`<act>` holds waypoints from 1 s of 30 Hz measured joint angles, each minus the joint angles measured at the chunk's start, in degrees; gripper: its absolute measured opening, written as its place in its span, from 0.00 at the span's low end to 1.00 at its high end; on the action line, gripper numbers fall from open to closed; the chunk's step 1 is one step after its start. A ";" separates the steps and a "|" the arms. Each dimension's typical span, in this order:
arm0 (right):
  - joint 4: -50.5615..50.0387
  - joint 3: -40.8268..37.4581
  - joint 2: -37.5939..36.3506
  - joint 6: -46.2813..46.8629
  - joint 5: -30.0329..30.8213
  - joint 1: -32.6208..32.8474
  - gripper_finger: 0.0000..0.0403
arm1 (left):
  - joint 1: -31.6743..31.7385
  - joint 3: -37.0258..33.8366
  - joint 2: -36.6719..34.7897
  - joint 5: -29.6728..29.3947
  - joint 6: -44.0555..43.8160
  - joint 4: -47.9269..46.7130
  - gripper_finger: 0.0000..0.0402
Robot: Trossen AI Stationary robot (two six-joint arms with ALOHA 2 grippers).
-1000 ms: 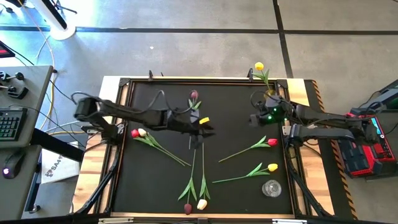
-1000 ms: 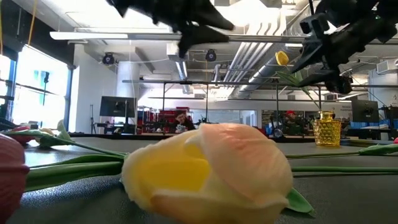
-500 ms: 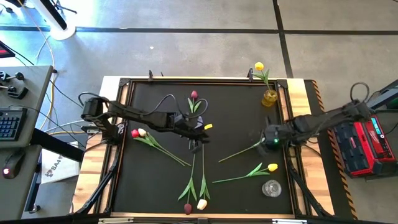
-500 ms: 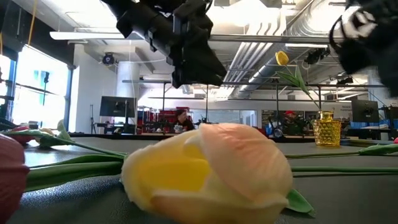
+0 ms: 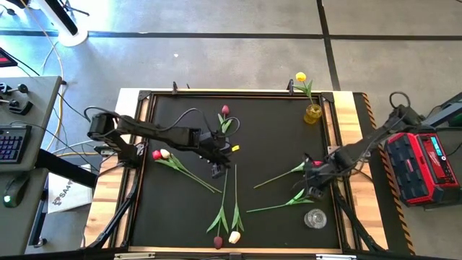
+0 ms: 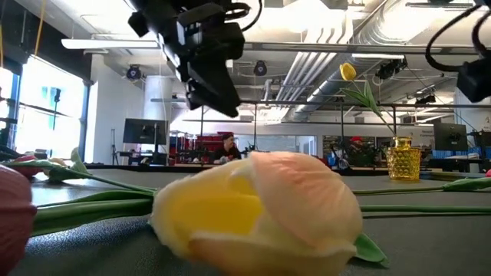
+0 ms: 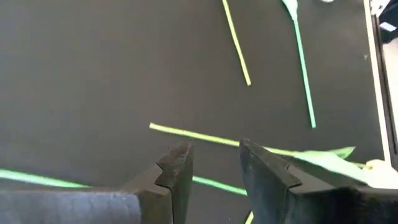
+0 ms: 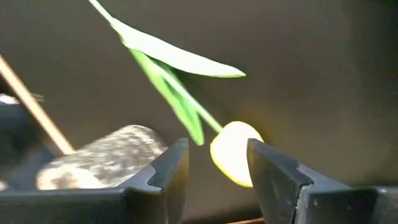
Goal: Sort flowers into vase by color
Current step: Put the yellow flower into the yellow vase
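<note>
I need to move my right gripper toward the tulip and its green stem (image 8: 208,117) before I close on it, because my right gripper's fingers stop at the yellow head (image 8: 232,149).
Several tulips lie flat on the black mat (image 5: 188,209). A yellow tulip (image 5: 281,204) lies near the right edge, its head (image 8: 233,152) showing between the fingers of my open right gripper (image 5: 312,191), which hangs over it pointing steeply down. My left gripper (image 5: 217,170) is open over the middle of the mat, above a green stem (image 7: 193,135). Another yellow tulip (image 5: 300,76) stands in an amber vase (image 5: 312,113) at the far right. A cream tulip head (image 6: 253,211) lies at the near edge.
A clear glass vase (image 5: 315,218) stands at the near right, close to my right gripper. A red tulip (image 5: 278,176) lies just beyond the yellow one. Red and cream tulips (image 5: 160,154) lie at the left, and a maroon one (image 5: 224,110) at the far middle. A raised frame (image 5: 144,144) rims the mat.
My right gripper has swung from the amber vase toward the table's near edge, sunk and tipped steeply down over the lying yellow tulip. My left gripper has tipped downward and sunk a little over the stems in the middle. No flower has moved.
</note>
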 joint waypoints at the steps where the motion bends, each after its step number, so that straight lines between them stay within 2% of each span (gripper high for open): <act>1: 0.73 0.00 1.62 -1.28 0.27 0.35 0.37 | 0.20 0.00 -0.32 -0.02 -0.04 0.16 0.29; 9: 10.74 0.14 10.36 -10.81 0.90 1.95 0.37 | 0.70 0.02 -0.79 0.27 -4.51 1.17 0.29; 16: 11.19 0.15 13.65 -23.00 1.38 3.87 0.37 | 1.02 0.00 -0.79 0.27 -4.48 1.15 0.29; 24: 10.96 0.15 15.06 -26.80 4.13 3.86 0.37 | 2.64 0.01 -0.79 0.26 -4.48 1.20 0.29; 27: 10.91 0.15 15.05 -26.82 4.57 3.59 0.32 | 3.13 0.00 -0.79 0.24 -4.55 1.36 0.29; 30: 10.88 0.15 15.05 -26.98 4.04 3.59 0.23 | 3.28 0.01 -0.79 0.24 -4.55 2.32 0.29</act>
